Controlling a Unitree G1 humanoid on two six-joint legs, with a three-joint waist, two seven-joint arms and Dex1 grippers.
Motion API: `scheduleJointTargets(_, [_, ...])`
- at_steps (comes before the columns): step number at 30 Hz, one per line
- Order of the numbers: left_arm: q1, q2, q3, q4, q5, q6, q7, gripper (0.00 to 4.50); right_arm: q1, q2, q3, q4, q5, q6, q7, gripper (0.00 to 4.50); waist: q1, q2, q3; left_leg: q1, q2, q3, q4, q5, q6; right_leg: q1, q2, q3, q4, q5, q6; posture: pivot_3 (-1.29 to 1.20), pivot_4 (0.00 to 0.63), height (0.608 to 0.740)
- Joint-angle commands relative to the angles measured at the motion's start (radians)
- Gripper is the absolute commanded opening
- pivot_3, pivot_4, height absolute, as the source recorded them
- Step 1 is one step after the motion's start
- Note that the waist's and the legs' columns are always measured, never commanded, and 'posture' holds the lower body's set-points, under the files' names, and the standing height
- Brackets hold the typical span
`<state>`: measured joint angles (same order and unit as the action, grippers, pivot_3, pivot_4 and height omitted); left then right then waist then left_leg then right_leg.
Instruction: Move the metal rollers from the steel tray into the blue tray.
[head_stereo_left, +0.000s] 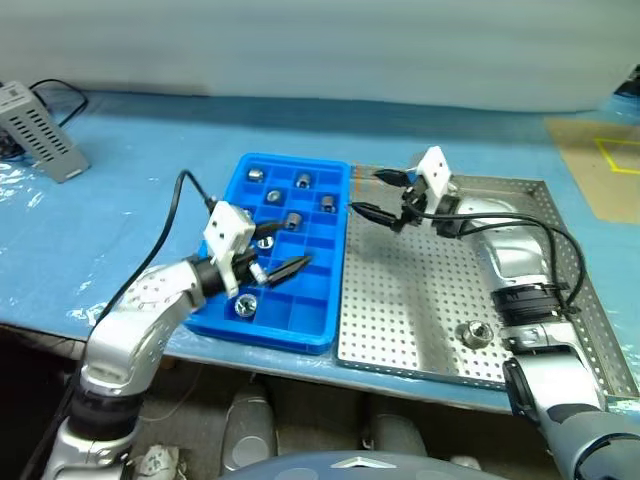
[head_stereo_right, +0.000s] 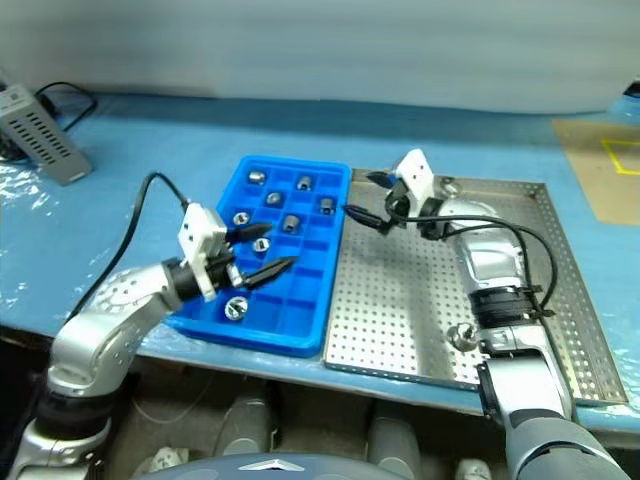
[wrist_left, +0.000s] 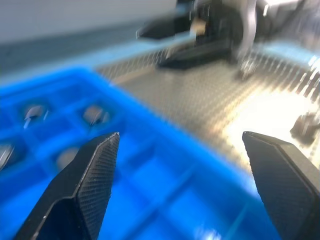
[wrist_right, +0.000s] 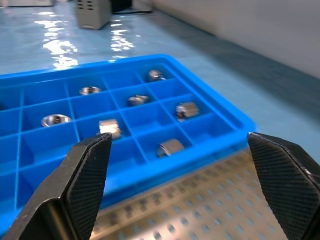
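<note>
The shiny metal roller has to go into the blue tray, so my right gripper will next grab the roller by its curved side (head_stereo_left: 470, 336).
The blue tray (head_stereo_left: 316, 324) lies left of the steel tray (head_stereo_left: 420, 300) on the table. Several metal rollers (head_stereo_left: 292, 220) sit in its compartments, mostly at the far end, and one (head_stereo_left: 246, 305) sits near the front. One roller (head_stereo_left: 473, 333) lies on the steel tray's perforated floor near the front, beside my right forearm. My left gripper (head_stereo_left: 283, 254) hovers open and empty over the blue tray's middle. My right gripper (head_stereo_left: 372, 194) hangs open and empty at the steel tray's far left corner, pointing toward the blue tray (wrist_right: 220, 107).
A grey vented box (head_stereo_left: 40, 130) with black cables stands at the far left of the blue-covered table. A brown sheet with yellow tape (head_stereo_left: 600, 165) lies at the far right. The table's front edge runs just below both trays.
</note>
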<state>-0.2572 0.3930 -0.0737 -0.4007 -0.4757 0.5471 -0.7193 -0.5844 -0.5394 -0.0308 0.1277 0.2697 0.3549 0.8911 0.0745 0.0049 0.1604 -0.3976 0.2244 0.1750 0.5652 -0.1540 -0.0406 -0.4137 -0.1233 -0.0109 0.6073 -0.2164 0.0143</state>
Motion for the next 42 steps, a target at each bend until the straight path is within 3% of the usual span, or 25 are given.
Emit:
scheduleJointTargets(1, [-0.066,-0.044,-0.063,0.117,0.007,-0.067,-0.074,4.15,0.089,-0.098,-0.096,-0.197,0.054,0.104,-0.014,4.50,-0.013,0.000,0.000,0.000,0.000,0.000,-0.001,0.000,0.000,0.000,0.001,0.002,0.000,0.000,0.000,-0.23,0.150,0.740])
scheduleJointTargets(6, [-0.192,-0.095,-0.108,0.312,0.023,-0.156,-0.191,4.15,0.292,-0.243,-0.170,-0.386,0.097,0.232,0.011,4.50,-0.046,0.000,0.000,0.000,0.002,0.001,-0.001,0.000,0.001,-0.003,0.007,0.008,-0.001,0.000,0.000,-0.34,0.150,0.740])
scheduleJointTargets(9, [-0.242,-0.098,-0.134,0.438,0.068,-0.234,-0.257,4.15,0.454,-0.342,-0.157,-0.451,0.044,0.237,0.031,4.50,-0.065,0.000,-0.001,0.002,0.003,0.003,-0.002,-0.002,0.004,-0.003,0.008,0.011,-0.001,0.000,0.000,-0.40,0.150,0.740])
scheduleJointTargets(13, [-0.296,-0.097,-0.125,0.522,0.056,-0.259,-0.344,4.15,0.594,-0.361,-0.183,-0.537,0.077,0.284,0.018,4.50,-0.103,-0.001,-0.001,0.003,0.004,0.005,-0.001,-0.003,0.004,-0.004,0.009,0.012,-0.002,0.000,0.001,-0.43,0.150,0.740])
scheduleJointTargets(22, [-0.336,-0.101,-0.110,0.653,0.117,-0.358,-0.383,4.15,0.670,-0.378,-0.110,-0.560,0.050,0.341,-0.002,4.50,-0.122,-0.002,-0.002,0.002,0.003,0.006,0.002,-0.003,0.005,-0.005,0.012,0.013,-0.002,-0.001,0.002,-0.44,0.150,0.740])
scheduleJointTargets(24, [-0.340,-0.103,-0.102,0.660,0.130,-0.385,-0.371,4.15,0.681,-0.424,-0.041,-0.517,-0.037,0.309,-0.009,4.50,-0.119,-0.002,-0.002,0.002,0.003,0.006,0.002,-0.004,0.006,-0.005,0.012,0.013,-0.002,0.000,0.001,-0.43,0.150,0.740])
scheduleJointTargets(25, [-0.341,-0.103,-0.097,0.665,0.136,-0.400,-0.364,4.15,0.674,-0.432,-0.018,-0.495,-0.061,0.296,-0.012,4.50,-0.118,-0.002,-0.002,0.002,0.003,0.006,0.002,-0.004,0.006,-0.005,0.012,0.013,-0.002,0.000,0.001,-0.42,0.150,0.740])
scheduleJointTargets(32, [-0.316,-0.059,-0.068,0.646,0.156,-0.422,-0.344,4.19,0.527,-0.394,0.042,-0.452,-0.029,0.299,0.021,2.42,-0.116,-0.004,-0.003,0.002,0.003,0.006,0.002,-0.005,0.007,-0.005,0.012,0.013,-0.002,0.000,0.001,-0.35,0.150,0.740])
scheduleJointTargets(34, [-0.310,-0.046,-0.041,0.619,0.145,-0.417,-0.319,4.19,0.429,-0.317,0.028,-0.425,0.007,0.279,-0.008,1.79,-0.117,-0.004,-0.002,0.002,0.004,0.006,0.001,-0.004,0.007,-0.005,0.012,0.013,-0.002,0.000,0.001,-0.30,0.150,0.740])
scheduleJointTargets(38, [-0.289,-0.037,0.050,0.521,0.062,-0.335,-0.253,4.19,0.203,-0.145,-0.021,-0.390,0.137,0.319,-0.033,1.67,-0.111,-0.004,-0.002,0.000,0.005,0.006,0.002,-0.004,0.007,-0.008,0.013,0.012,0.000,0.001,-0.001,-0.21,0.150,0.740])
scheduleJointTargets(42, [-0.235,0.002,0.094,0.428,0.066,-0.300,-0.198,4.19,0.061,-0.072,0.003,-0.308,0.164,0.309,-0.017,1.67,-0.081,-0.004,-0.002,0.000,0.006,0.006,0.001,-0.003,0.006,-0.008,0.013,0.011,0.001,0.001,-0.002,-0.12,0.150,0.740])
